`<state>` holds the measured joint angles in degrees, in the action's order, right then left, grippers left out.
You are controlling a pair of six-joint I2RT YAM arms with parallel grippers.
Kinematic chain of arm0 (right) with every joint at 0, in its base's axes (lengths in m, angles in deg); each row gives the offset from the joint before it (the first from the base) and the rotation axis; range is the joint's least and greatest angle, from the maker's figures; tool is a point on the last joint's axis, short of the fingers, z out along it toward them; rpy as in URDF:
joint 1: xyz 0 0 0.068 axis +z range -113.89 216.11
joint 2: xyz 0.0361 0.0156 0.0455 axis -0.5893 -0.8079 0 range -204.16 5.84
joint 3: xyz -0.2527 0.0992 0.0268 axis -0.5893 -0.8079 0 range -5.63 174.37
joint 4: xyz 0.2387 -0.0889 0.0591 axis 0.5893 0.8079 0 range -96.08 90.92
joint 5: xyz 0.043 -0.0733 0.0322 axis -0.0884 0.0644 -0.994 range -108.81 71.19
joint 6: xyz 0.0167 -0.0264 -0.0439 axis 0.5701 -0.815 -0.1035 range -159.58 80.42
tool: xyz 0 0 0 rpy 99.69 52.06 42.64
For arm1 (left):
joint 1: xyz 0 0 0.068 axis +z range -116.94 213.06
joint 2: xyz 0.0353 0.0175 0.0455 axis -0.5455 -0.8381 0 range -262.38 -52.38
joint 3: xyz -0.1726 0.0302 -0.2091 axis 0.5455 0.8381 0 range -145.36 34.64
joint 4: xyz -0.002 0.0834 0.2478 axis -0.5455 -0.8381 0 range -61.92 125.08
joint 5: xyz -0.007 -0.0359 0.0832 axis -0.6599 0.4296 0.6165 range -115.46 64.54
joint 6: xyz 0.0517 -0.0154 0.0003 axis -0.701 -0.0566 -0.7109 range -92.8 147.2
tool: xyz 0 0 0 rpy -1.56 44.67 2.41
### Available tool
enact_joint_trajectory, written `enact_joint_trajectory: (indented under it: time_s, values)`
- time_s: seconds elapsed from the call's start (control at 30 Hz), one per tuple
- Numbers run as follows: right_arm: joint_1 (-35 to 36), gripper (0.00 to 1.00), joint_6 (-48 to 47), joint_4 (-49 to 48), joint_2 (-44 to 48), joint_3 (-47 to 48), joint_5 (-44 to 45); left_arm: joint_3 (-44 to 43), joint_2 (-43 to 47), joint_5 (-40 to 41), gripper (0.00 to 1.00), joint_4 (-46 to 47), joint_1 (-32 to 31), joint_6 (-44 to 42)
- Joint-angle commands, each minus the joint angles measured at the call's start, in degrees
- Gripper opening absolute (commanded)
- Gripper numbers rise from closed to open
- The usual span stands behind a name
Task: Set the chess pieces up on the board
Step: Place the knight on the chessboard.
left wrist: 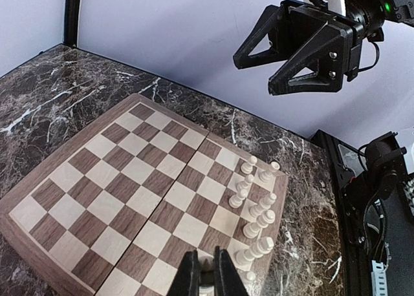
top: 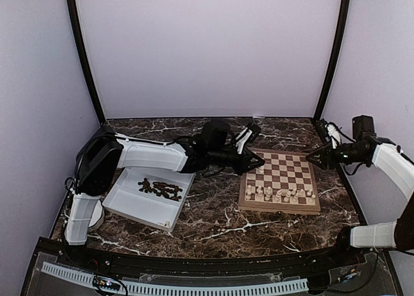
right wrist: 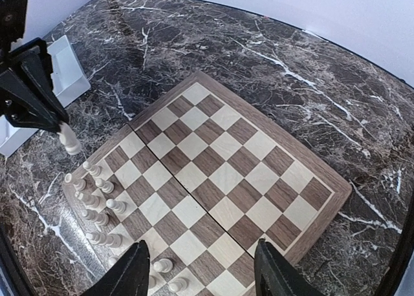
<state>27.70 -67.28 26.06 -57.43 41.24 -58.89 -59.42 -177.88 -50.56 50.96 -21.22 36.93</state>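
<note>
The pale piece still hangs high above the board's squares. It should move about 8 cm down and about 2 cm to the right in my left gripper first, and it is too early to release it.
The board (top: 284, 170) lies right of centre, with several pale chess pieces (top: 278, 194) standing on its two near rows. My left gripper (top: 256, 163) hovers over the board's left edge, shut on a pale piece (left wrist: 206, 265). In the right wrist view that piece (right wrist: 68, 139) hangs below the left gripper's black fingers (right wrist: 39, 108), just off the board's corner. My right gripper (right wrist: 204, 276) stands open above the board's right side, with nothing between its fingers. It shows open too in the left wrist view (left wrist: 284, 57). Dark chess pieces (top: 160, 189) lie heaped in the white tray (top: 139, 212).
The white tray sits on the marble table left of the board, under the left arm. Black frame posts (top: 84, 57) stand at the back corners. Cables and the right arm's base (left wrist: 381, 173) are beyond the board's right edge.
</note>
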Motion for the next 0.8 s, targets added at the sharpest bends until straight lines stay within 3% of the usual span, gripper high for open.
enact_joint_trajectory:
  time_s: [0.0, 0.57, 0.77]
  values:
    - [1.33, 0.56, -0.28, 1.42, -0.17, 0.96, -1.91, -1.74, -2.64, -1.68, 0.03, 11.57, -0.32, -1.67]
    - [1.90, 0.56, 0.02, 1.04, 0.50, -0.08, -0.18, -5.51, -12.34, 1.79, 0.06, 10.44, -0.42, -10.13]
    - [3.64, 0.57, -1.15, 1.56, -1.92, 1.14, 0.40, -5.45, -12.71, 1.93, 0.19, 9.50, -0.39, -11.77]
